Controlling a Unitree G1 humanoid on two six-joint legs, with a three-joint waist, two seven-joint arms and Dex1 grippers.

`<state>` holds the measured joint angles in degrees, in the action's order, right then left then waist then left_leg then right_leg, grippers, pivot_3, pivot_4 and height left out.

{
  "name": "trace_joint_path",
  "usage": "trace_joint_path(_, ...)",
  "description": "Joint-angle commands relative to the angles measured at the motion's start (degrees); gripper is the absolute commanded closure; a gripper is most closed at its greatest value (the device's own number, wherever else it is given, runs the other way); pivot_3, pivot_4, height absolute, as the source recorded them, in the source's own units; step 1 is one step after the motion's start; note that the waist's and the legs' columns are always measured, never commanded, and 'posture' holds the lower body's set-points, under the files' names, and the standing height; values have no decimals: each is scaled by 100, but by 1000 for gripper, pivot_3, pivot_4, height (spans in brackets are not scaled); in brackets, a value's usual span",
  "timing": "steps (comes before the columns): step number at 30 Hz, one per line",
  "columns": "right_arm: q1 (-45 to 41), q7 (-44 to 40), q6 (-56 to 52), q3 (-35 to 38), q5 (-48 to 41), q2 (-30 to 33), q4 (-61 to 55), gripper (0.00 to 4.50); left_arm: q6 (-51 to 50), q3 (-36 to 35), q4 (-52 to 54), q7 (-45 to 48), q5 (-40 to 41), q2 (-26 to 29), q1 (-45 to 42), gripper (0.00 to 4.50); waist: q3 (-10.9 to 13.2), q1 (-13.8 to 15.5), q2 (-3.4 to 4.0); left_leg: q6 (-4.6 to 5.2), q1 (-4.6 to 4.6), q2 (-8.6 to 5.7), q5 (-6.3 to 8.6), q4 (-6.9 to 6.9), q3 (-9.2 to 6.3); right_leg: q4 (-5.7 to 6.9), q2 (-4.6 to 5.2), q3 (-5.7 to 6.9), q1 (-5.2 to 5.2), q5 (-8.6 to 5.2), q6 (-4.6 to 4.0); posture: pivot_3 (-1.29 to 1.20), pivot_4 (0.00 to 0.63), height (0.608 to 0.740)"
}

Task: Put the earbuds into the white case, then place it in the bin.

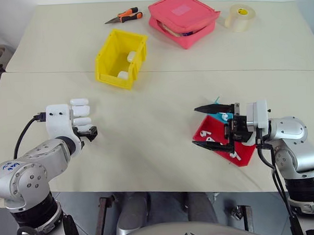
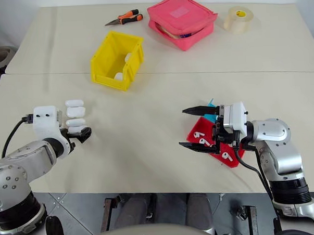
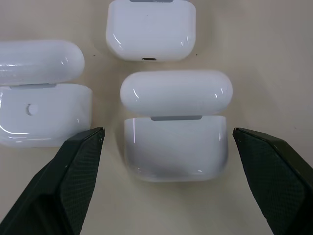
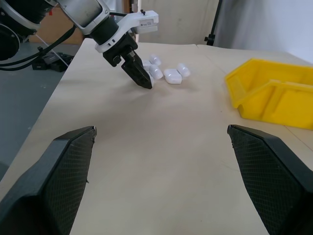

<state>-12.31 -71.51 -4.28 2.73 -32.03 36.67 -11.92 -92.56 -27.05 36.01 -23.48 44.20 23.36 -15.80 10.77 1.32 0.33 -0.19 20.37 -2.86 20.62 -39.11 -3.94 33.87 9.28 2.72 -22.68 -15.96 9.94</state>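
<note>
My left gripper's fingers are on both sides of the case's lower body (image 3: 176, 147) in the wrist view. My left gripper should close on the white case.
A white case (image 3: 174, 147) lies on the table with its lid flipped up, between the two spread fingers of my open left gripper (image 3: 167, 134). A second lid-up case (image 3: 41, 110) lies beside it and another beyond. From the head, these three cases (image 1: 80, 111) sit at the left, just ahead of the left gripper (image 1: 88, 132). The earbuds (image 1: 208, 139) lie in a red-and-blue tray (image 1: 246, 156) at the right. My right gripper (image 1: 195, 126) hangs open and empty over that tray, pointing left. The yellow bin (image 1: 112, 68) stands farther back.
Two white cases (image 1: 131, 56) lie inside the bin. Behind it are orange-handled pliers (image 1: 125, 16), a pink zip pouch (image 1: 184, 17) and a tape roll (image 1: 239, 17). A seam between two tabletops runs under the bin.
</note>
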Motion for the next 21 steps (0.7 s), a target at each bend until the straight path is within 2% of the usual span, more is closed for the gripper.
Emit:
trace_joint_path(1,59,103,47,122,-78,-17,-235,0,6,-78,91,-42,-36,-98,49,37,0,1,0,0,0,0,0,0,0,0,0,0,0,0,0,0,150,740)
trace_joint_path(9,148,171,74,92,-81,-27,-281,0,6,-116,85,-143,12,-174,119,37,0,2,1,-1,0,0,0,0,0,0,0,0,0,0,0,0,150,740)
trace_joint_path(12,156,195,70,79,-87,-46,-297,0,6,-96,108,-164,46,-123,203,616,-1,-3,2,-1,-1,0,0,0,1,0,0,0,0,0,0,0,150,740)
trace_joint_path(15,156,192,73,65,-88,-57,-291,0,6,-78,172,-154,140,-96,377,1531,-1,-2,2,-1,-1,0,0,0,1,1,0,0,0,0,0,0,150,740)
trace_joint_path(16,150,184,74,67,-89,-59,-281,0,6,-70,205,-140,158,-71,435,1710,-1,-8,2,-1,-1,0,0,0,1,0,0,-1,0,0,0,0,150,740)
trace_joint_path(19,114,153,82,70,-83,-55,-231,0,6,-131,331,188,210,33,518,1712,-2,-10,3,-2,-1,0,0,0,1,0,1,-2,0,0,0,0,150,740)
trace_joint_path(21,88,131,95,75,-76,-48,-187,0,300,-120,484,771,246,218,567,1712,-2,-8,3,-2,-1,0,0,0,1,0,0,-2,0,0,0,0,150,740)
